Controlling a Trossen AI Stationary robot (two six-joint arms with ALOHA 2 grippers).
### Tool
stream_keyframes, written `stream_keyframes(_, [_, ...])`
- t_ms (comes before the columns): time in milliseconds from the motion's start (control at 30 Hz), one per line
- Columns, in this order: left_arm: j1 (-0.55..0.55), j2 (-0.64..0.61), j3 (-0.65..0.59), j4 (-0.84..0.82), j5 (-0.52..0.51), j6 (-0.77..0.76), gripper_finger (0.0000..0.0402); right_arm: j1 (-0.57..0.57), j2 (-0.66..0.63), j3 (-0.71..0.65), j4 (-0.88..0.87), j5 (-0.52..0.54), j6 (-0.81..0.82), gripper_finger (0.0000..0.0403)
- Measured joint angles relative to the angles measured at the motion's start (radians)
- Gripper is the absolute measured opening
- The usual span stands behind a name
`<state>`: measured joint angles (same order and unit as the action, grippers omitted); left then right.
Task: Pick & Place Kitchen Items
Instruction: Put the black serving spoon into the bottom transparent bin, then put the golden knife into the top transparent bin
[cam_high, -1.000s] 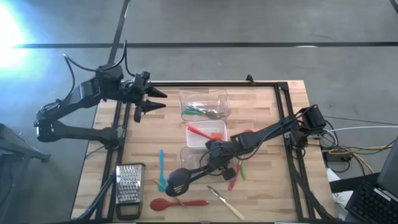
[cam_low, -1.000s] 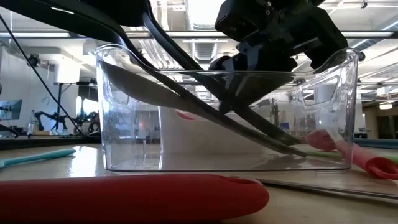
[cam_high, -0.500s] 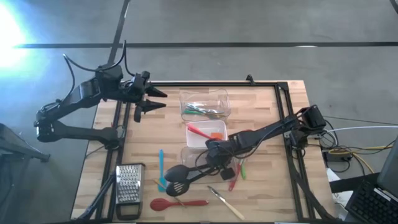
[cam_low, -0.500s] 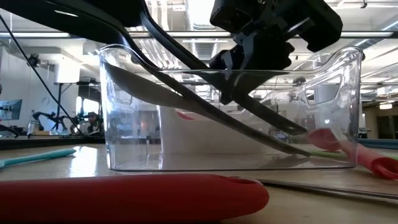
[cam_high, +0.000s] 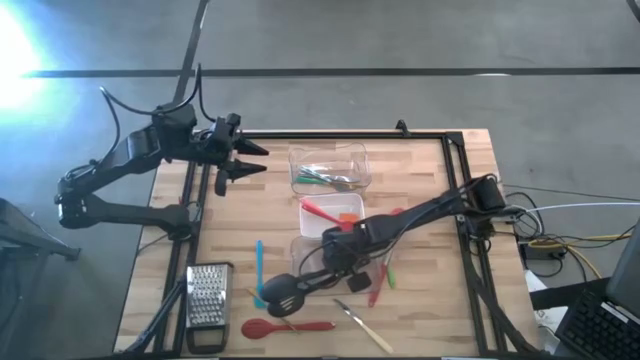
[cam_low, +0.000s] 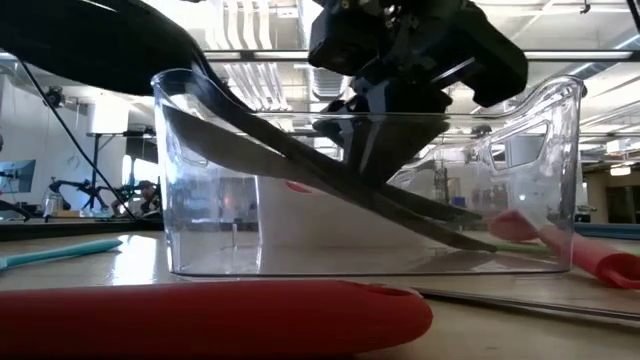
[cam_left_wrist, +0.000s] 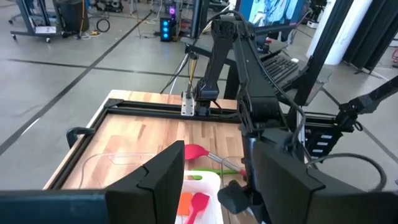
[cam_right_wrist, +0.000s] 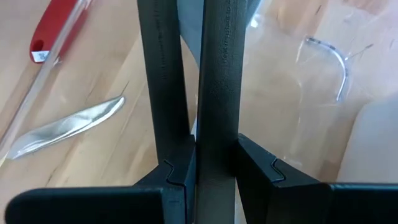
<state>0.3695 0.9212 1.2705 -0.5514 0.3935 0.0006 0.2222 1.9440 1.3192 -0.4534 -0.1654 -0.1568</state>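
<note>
The black handle lies low inside the clear tub and the black long-handled utensil would rest there, so it is time for my right gripper to open.
Two black long-handled utensils (cam_high: 300, 283) lie side by side. Their heads (cam_high: 280, 290) stick out toward the table's near left, and their handles (cam_low: 300, 165) slant across the near clear tub (cam_low: 540, 150), down toward its floor. My right gripper (cam_high: 340, 262) stands over that tub, shut on one handle, and shows in the low view as a dark block (cam_low: 375, 170). My left gripper (cam_high: 245, 160) hangs open above the table's far left corner, holding nothing (cam_left_wrist: 224, 186). My right gripper pinches one black handle (cam_right_wrist: 214, 112) between its two fingers (cam_right_wrist: 255, 165), partway along its length. The fingers slant down from the table's right side. The second black handle (cam_right_wrist: 163, 81) runs beside it and passes behind the other finger; whether that finger touches it, I cannot tell.
The far tub (cam_high: 328, 168) holds green and metal tools, and the middle tub (cam_high: 335, 212) holds red and orange spatulas. Loose on the table are a teal spatula (cam_high: 258, 265), a red spoon (cam_high: 285, 326), a wood-handled tool (cam_high: 365, 328), red and green tools (cam_high: 380, 280) and a grater (cam_high: 208, 297).
My right gripper has gone toward the table's near edge and a little left, staying shut. The two black utensils went with it: their heads slid toward the near left, and their handles now lie flatter across the tub.
</note>
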Motion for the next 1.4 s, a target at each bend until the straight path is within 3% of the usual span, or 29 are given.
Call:
stream_keyframes(133, [0.000, -0.004, 0.000, -0.002, 0.000, 0.000, 0.0193, 0.000, 0.028, 0.051, -0.057, 0.000, 0.006, 0.0077])
stream_keyframes(367, [0.000, -0.008, 0.000, -0.008, 0.001, -0.002, 0.0193, -0.001, 0.021, 0.066, -0.070, 0.012, 0.043, 0.0194])
stream_keyframes(533, [0.000, -0.008, 0.000, -0.010, 0.001, -0.002, 0.0193, 0.000, -0.005, 0.066, -0.070, 0.011, 0.063, 0.0231])
stream_keyframes(933, [0.000, -0.008, 0.000, -0.037, 0.001, -0.057, 0.0193, 0.000, -0.149, 0.066, -0.100, 0.009, 0.137, 0.0226])
stream_keyframes(1267, [-0.001, -0.008, -0.032, -0.061, -0.002, -0.058, 0.0193, 0.015, -0.347, 0.066, -0.184, 0.012, 0.251, 0.0219])
stream_keyframes(1400, [-0.023, -0.006, -0.051, -0.112, -0.006, -0.038, 0.0193, 0.027, -0.437, 0.063, -0.230, 0.082, 0.281, 0.0219])
